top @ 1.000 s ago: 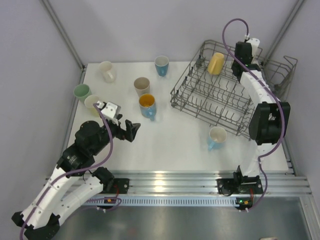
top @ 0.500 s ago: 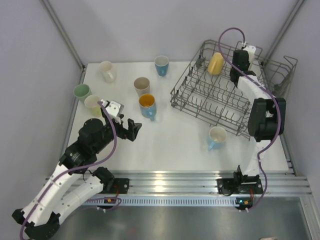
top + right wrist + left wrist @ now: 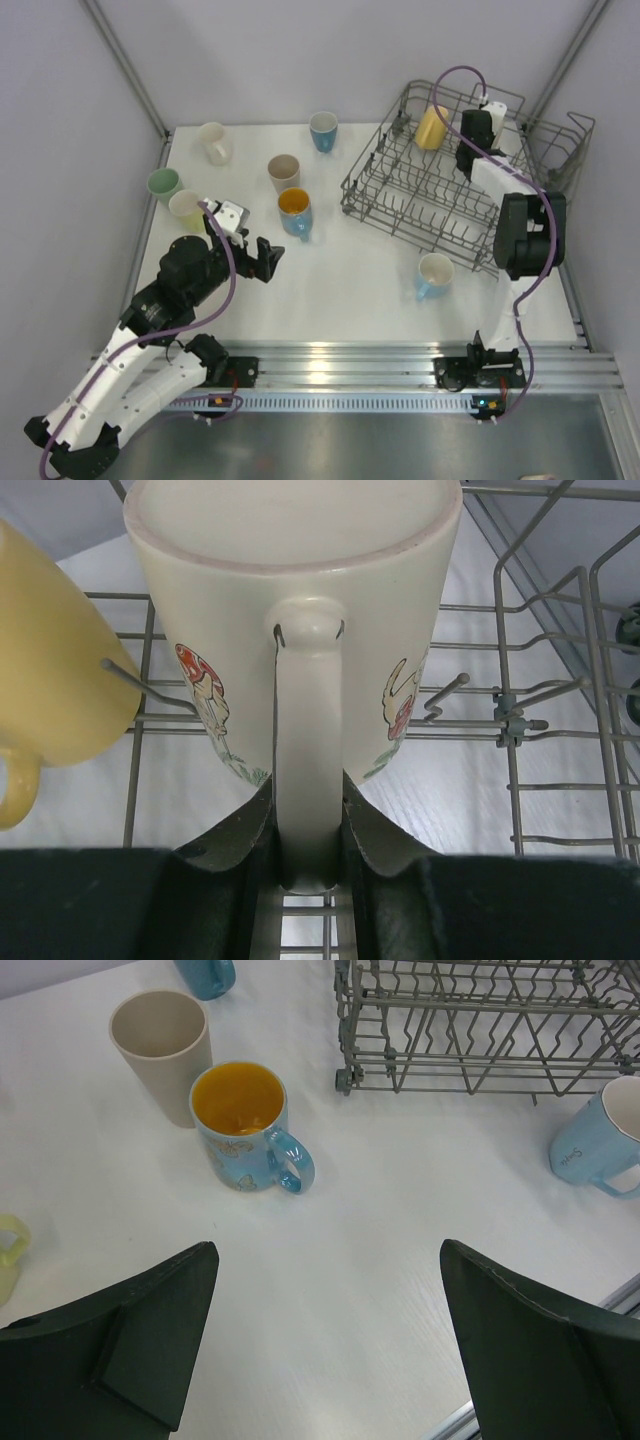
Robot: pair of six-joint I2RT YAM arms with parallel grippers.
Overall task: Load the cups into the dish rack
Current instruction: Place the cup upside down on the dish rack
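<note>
I should let go of the cream mug with my right gripper now. The cream mug is low between two wires of the rack and clear of the yellow mug (image 3: 432, 127), so it would stay there.
The grey wire dish rack (image 3: 430, 215) stands at the back right, with a yellow mug (image 3: 432, 127) in its far end. My right gripper (image 3: 308, 820) is shut on the handle of a cream mug with mushroom pictures (image 3: 300, 610), held over the rack's wires beside the yellow mug (image 3: 50, 670). In the top view the right gripper (image 3: 476, 135) covers that mug. My left gripper (image 3: 330, 1330) hangs open over bare table, nothing between its fingers. A blue mug with an orange inside (image 3: 240, 1125) stands just ahead of it, touching a beige tumbler (image 3: 160, 1045).
On the table stand a blue cup (image 3: 323, 130), a cream mug (image 3: 214, 142), a mint cup (image 3: 164, 184) and a pale yellow cup (image 3: 185, 208). A light blue mug (image 3: 434, 274) sits by the rack's near edge. A metal rail (image 3: 350, 352) borders the front.
My right gripper has moved left and down over the rack's far end with the cream mug. The left arm has edged slightly, still open.
</note>
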